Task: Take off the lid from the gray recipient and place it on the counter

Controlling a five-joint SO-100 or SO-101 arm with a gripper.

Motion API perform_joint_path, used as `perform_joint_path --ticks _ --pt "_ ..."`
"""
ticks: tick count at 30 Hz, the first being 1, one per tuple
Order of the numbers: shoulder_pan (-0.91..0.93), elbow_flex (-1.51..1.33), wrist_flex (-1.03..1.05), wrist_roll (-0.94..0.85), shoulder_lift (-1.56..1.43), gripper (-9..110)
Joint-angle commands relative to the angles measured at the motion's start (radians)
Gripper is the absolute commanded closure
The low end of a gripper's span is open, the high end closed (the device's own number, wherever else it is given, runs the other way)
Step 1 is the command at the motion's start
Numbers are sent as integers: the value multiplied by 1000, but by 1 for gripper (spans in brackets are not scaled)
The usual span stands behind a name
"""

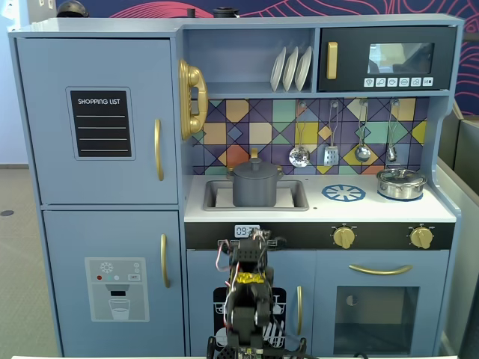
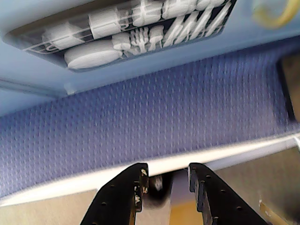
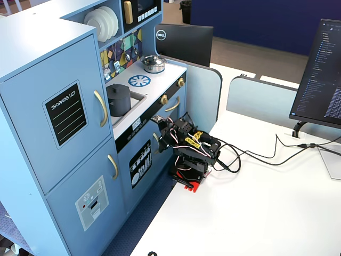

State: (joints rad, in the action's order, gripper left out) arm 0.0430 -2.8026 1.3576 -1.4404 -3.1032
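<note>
My gripper should next grab the dark gray lid by its top knob (image 1: 255, 163) to take it off the gray recipient (image 1: 254, 193).
The gray recipient (image 1: 254, 193) stands in the recessed sink of the white counter (image 1: 374, 209), with the dark gray lid (image 1: 255, 167) sitting on it. Both also show in the other fixed view, recipient (image 3: 118, 102) and lid (image 3: 116, 89). My gripper (image 1: 257, 238) is low in front of the kitchen, below the counter edge and well apart from the pot. In the wrist view my gripper (image 2: 168, 177) is open and empty, pointing down at the white table edge and the blue floor. The arm is folded over its base (image 3: 187, 154).
A shiny silver pot (image 1: 401, 183) with its lid stands at the counter's right end, beside the printed burner (image 1: 343, 193). Utensils hang above the counter. The dishwasher door print (image 2: 126, 30) is close ahead of the wrist. Cables (image 3: 256, 156) run across the white table.
</note>
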Motion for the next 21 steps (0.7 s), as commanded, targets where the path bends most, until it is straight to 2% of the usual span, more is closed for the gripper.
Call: perform_joint_path --ticks 1,5,9,11,21 --pt "-2 302 -86 -40 106 102" --pt "-9 549 -301 -101 155 102" --pt "-38 629 -586 -133 163 101" --pt "-35 640 -699 -152 181 96" --pt "23 647 -911 -202 285 83"
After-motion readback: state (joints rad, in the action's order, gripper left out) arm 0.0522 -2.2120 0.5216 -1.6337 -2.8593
